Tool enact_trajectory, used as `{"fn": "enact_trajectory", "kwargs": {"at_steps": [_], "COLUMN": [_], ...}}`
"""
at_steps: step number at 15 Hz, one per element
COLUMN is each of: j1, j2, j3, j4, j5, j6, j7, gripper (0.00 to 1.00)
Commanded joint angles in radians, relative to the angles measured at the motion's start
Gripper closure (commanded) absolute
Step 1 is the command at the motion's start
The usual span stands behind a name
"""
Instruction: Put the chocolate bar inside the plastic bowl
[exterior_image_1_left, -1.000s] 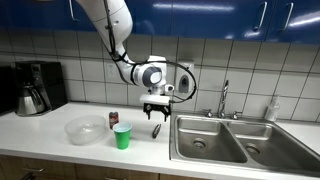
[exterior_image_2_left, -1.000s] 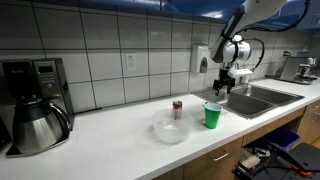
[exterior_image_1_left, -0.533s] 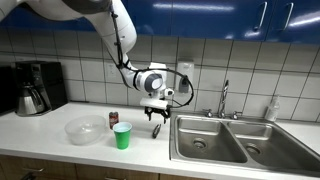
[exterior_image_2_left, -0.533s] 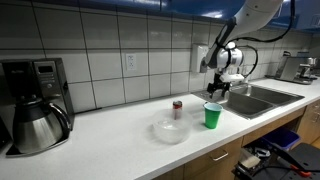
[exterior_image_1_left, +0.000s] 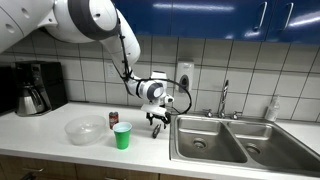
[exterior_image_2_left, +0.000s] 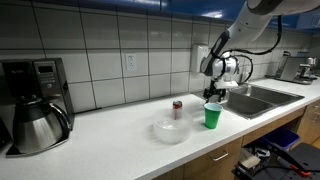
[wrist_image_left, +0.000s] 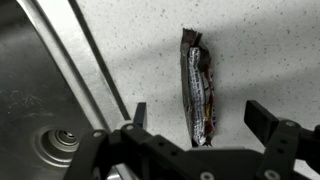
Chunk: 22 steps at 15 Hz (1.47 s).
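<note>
I need to lower my gripper before closing on the chocolate bar (wrist_image_left: 198, 90), because the bar is on the counter below my fingers, with a gap, in an exterior view.
The chocolate bar (wrist_image_left: 198, 90) lies flat on the speckled counter, thin and dark with a crinkled wrapper. In the wrist view my gripper (wrist_image_left: 202, 118) is open, one finger on each side of the bar's near end, not touching it. In both exterior views the gripper (exterior_image_1_left: 155, 122) (exterior_image_2_left: 212, 96) hangs low over the counter beside the sink. The bar shows faintly under it (exterior_image_1_left: 156, 129). The plastic bowl (exterior_image_1_left: 84, 130) (exterior_image_2_left: 171, 130) is clear, wide and empty, and sits apart from the gripper, beyond the green cup.
A green cup (exterior_image_1_left: 122, 136) (exterior_image_2_left: 212, 116) stands between the bowl and the gripper. A small dark red can (exterior_image_1_left: 113, 119) (exterior_image_2_left: 177, 108) stands behind them. The steel sink (exterior_image_1_left: 215, 140) with its faucet (exterior_image_1_left: 225, 98) adjoins the bar. A coffee maker (exterior_image_1_left: 35, 87) stands at the counter's far end.
The gripper has come down toward the counter and shifted slightly toward the cup, now straddling the chocolate bar. The bar, bowl and cup have not moved.
</note>
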<state>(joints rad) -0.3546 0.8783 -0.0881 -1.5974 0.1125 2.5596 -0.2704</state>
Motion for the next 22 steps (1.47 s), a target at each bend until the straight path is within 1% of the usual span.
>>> {"fn": "enact_trajectory", "kwargs": {"at_steps": [1, 6, 13, 14, 16, 19, 22], "j1": [-0.007, -0.006, -0.008, -0.009, -0.01, -0.013, -0.015], "j2": [0.064, 0.11, 0.149, 0.152, 0.16, 0.17, 0.173], "j3": [0.005, 0.002, 0.003, 0.004, 0.006, 0.008, 0.009], "j4": [0.1, 0.16, 0.219, 0.226, 0.238, 0.255, 0.26], "j5": [-0.002, -0.003, -0.003, -0.003, -0.002, 0.0, 0.001], "j6": [-0.046, -0.072, -0.115, -0.12, -0.132, -0.146, -0.149], "j7": [0.061, 0.097, 0.11, 0.112, 0.109, 0.108, 0.105], "gripper": [0.0, 0.0, 0.0, 0.23, 0.35, 0.6, 0.82]}}
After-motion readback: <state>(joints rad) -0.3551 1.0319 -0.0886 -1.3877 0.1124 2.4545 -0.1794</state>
